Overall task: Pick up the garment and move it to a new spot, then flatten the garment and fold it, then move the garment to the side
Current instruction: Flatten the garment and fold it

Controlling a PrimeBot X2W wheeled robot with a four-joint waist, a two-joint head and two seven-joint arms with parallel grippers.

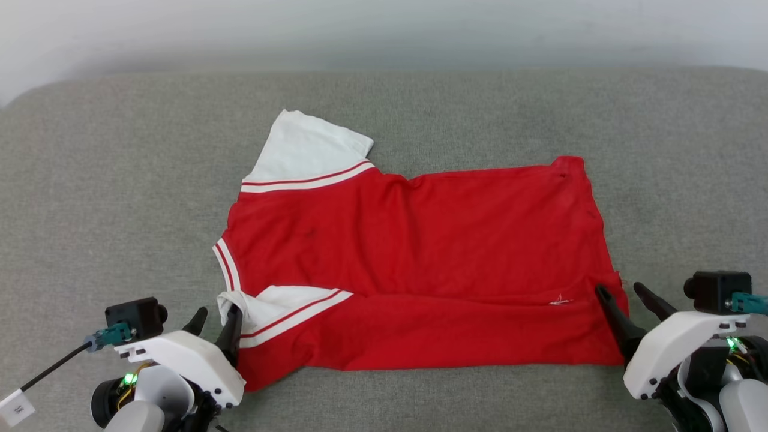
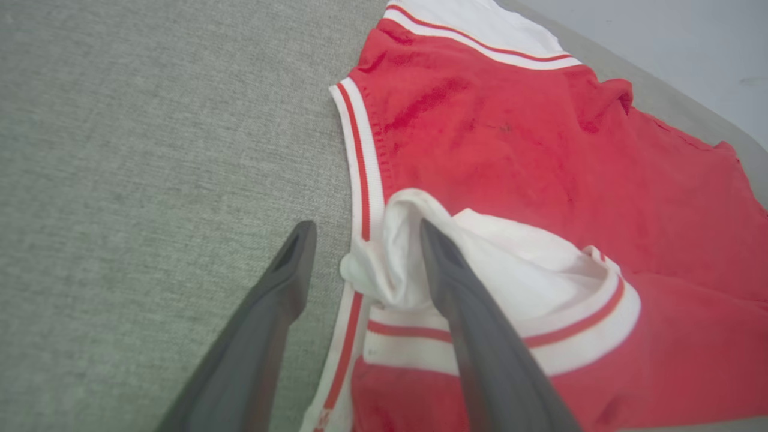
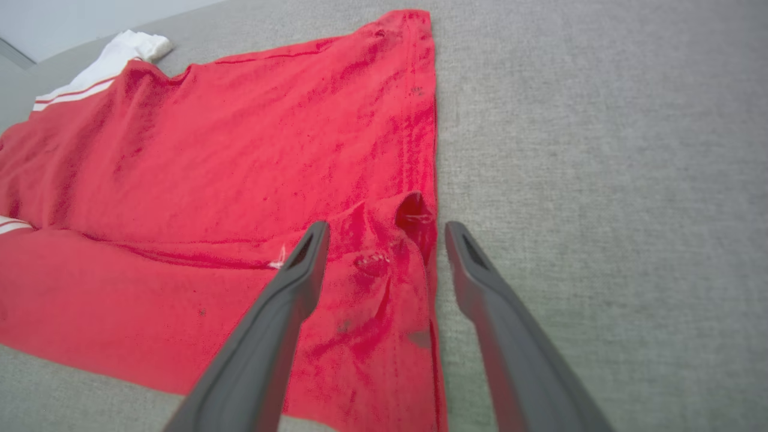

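Observation:
My right gripper is going to grab the red garment (image 1: 425, 237) by its hem corner (image 1: 610, 291) next, to pull it back toward my base.
The garment (image 1: 420, 240) lies spread on the grey surface, a red jersey with white sleeves and red-and-white striped trim; its near long edge is folded over onto the body. No lettering shows. My left gripper (image 1: 217, 318) is open at the jersey's near left corner, straddling the bunched white sleeve (image 2: 390, 264) and the striped collar trim. My right gripper (image 1: 624, 294) is open at the near right corner, its fingers either side of the folded hem edge (image 3: 414, 240). Neither pair of fingers is closed on the cloth.
The grey fabric-covered surface (image 1: 120, 180) stretches wide on all sides of the jersey, with a pale wall (image 1: 384, 30) beyond its far edge. The far white sleeve (image 1: 306, 150) lies flat at the upper left.

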